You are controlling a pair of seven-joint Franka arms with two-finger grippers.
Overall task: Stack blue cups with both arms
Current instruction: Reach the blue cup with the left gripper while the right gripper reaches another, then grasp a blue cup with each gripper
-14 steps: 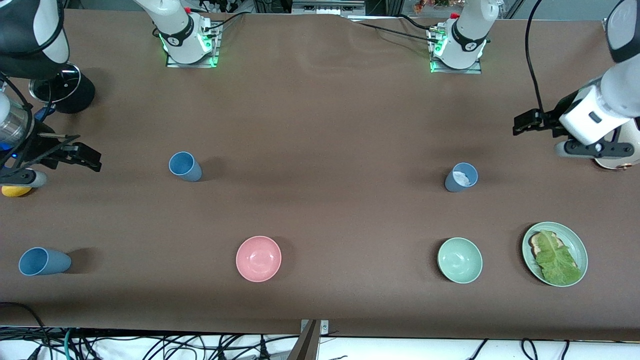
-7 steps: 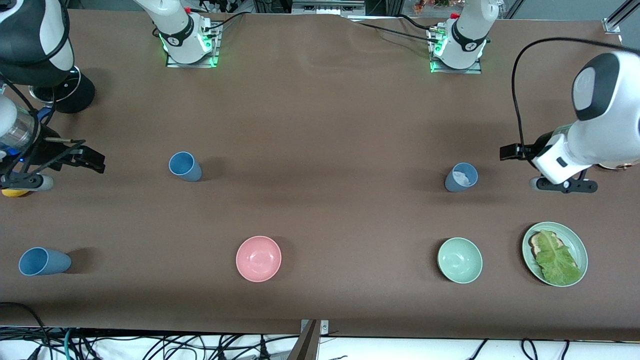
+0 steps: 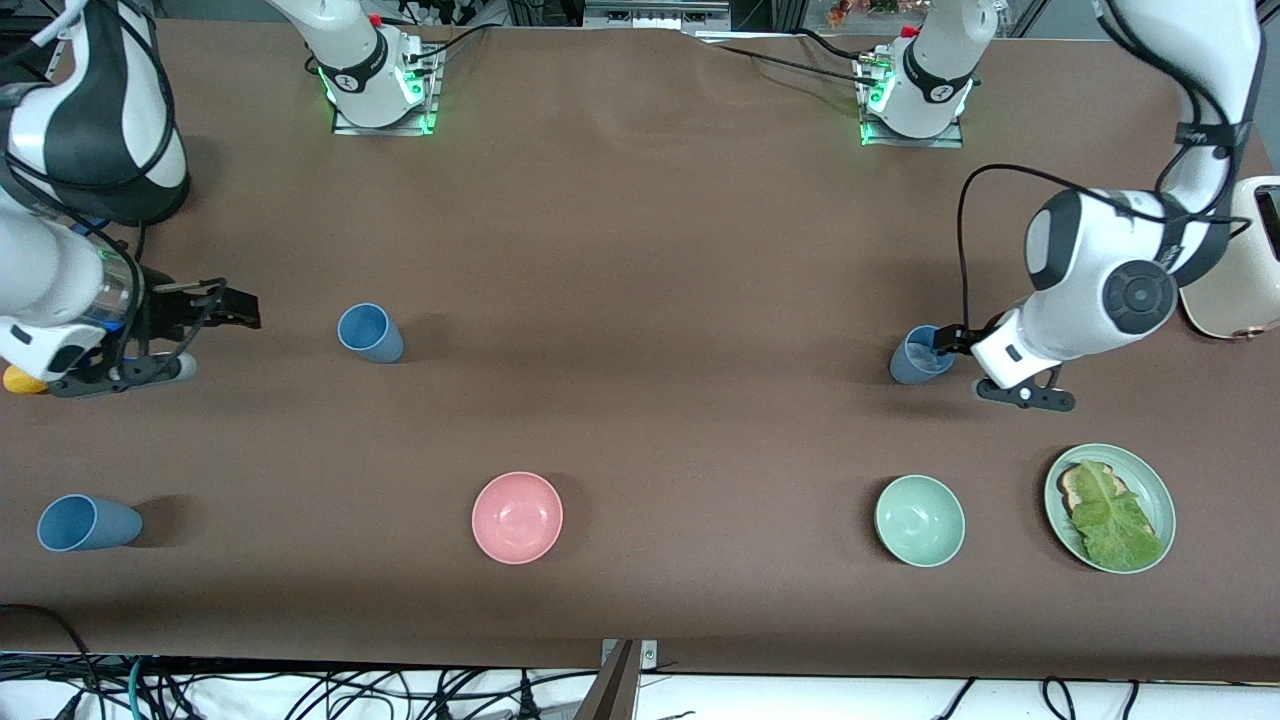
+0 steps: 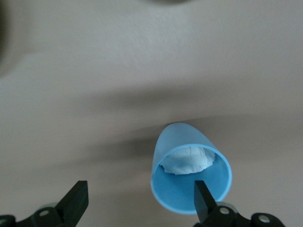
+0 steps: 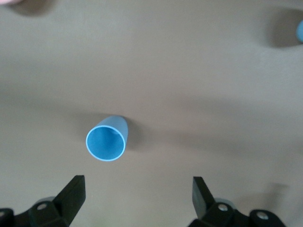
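Observation:
I need to stack the middle blue cup with the cup beside my left gripper, so my right gripper should grab the middle one by its open rim [image 3: 360, 325] [image 5: 106, 143] next.
Three blue cups stand on the brown table. One cup with a white patch inside [image 3: 920, 355] is toward the left arm's end. My left gripper [image 3: 948, 340] is open right beside it. In the left wrist view this cup [image 4: 191, 175] fills the space by one finger [image 4: 203, 205], which overlaps its rim, and the open gripper [image 4: 139, 203] is empty. A second cup [image 3: 370, 333] stands toward the right arm's end. My right gripper [image 3: 238, 308] is open and apart from it, with the cup [image 5: 106, 140] ahead of the gripper [image 5: 137, 196]. A third cup [image 3: 88, 523] is nearer the front camera.
A pink bowl [image 3: 517, 517], a green bowl [image 3: 919, 520] and a green plate with lettuce on toast [image 3: 1110, 508] sit near the front edge. A cream appliance [image 3: 1240, 270] stands by the left arm. A yellow object [image 3: 20, 380] lies under the right arm.
My left gripper has swung in and down from the table's end to the cup with the white patch. My right gripper has moved a little toward the second cup.

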